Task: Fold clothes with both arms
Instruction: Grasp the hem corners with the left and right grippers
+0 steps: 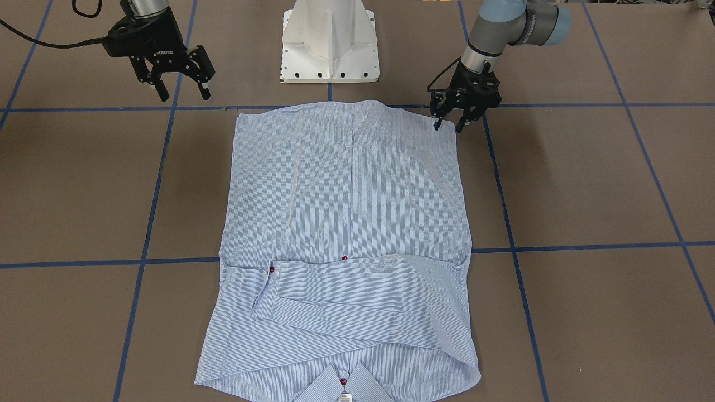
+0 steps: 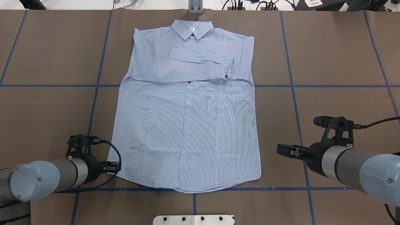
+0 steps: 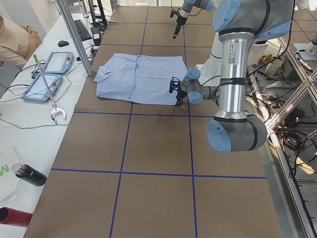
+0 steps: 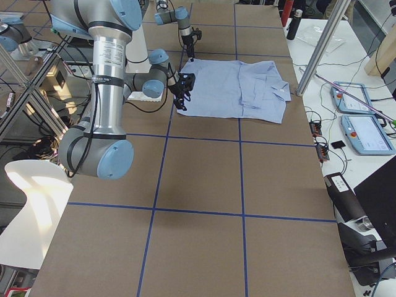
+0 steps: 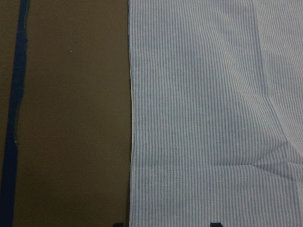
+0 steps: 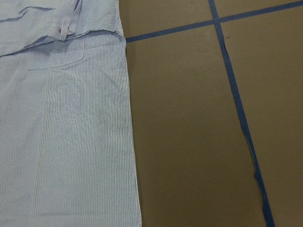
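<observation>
The shirt lies flat and slack [image 1: 382, 194], so my left gripper pinches it by its hem corner [image 1: 449, 125] next, where the edges meet.
The light blue striped shirt [image 2: 187, 118] lies flat on the brown table, front up, collar [image 2: 192, 28] at the far edge, both sleeves folded across the chest. It also shows in the front view [image 1: 349, 223]. My left gripper [image 1: 449, 124] is open and low at the near hem corner on my left; in the left wrist view the shirt's side edge [image 5: 132, 142] runs between the fingertips [image 5: 215, 224]. My right gripper [image 1: 184, 92] is open, empty, raised, and off to the side of the other hem corner. The right wrist view shows the shirt's side and chest pocket [image 6: 66, 59].
The white pedestal base [image 1: 329, 44] stands just behind the shirt's hem. Blue tape lines [image 2: 293, 93] grid the brown table. Two tablets [image 3: 49, 74] and bottles [image 3: 29, 174] lie on the operators' white bench beyond the collar end.
</observation>
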Action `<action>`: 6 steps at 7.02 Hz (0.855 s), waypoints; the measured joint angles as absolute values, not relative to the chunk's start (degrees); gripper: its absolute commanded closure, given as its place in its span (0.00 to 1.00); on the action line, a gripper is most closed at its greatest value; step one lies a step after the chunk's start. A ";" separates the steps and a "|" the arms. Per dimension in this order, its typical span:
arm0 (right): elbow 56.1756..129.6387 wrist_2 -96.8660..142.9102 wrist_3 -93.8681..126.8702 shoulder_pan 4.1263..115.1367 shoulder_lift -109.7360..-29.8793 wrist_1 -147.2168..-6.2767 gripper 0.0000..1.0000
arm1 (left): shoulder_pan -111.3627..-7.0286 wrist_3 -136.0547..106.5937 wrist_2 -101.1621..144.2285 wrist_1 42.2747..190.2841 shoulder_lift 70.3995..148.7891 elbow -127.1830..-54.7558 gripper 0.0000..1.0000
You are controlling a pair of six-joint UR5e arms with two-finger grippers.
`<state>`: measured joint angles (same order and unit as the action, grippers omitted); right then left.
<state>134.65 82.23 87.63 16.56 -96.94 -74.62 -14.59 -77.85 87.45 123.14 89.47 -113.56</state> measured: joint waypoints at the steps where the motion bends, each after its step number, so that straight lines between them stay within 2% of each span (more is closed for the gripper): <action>1: 134.65 82.24 87.63 16.54 -96.94 -74.62 0.00 | -14.41 -77.86 87.45 123.14 89.47 -113.56 0.44; 2: 134.65 82.26 87.63 16.53 -96.94 -74.62 0.00 | -14.23 -77.89 87.45 123.13 89.47 -113.56 0.58; 3: 134.65 82.25 87.63 16.53 -96.94 -74.62 0.00 | -14.13 -77.93 87.45 123.13 89.44 -113.56 0.64; 5: 134.65 82.24 87.63 16.53 -96.94 -74.62 0.00 | -14.07 -78.08 87.43 122.93 89.34 -113.50 0.65; 6: 134.65 82.26 87.63 16.52 -96.94 -74.62 0.00 | -14.07 -78.38 87.37 122.68 89.32 -113.50 0.81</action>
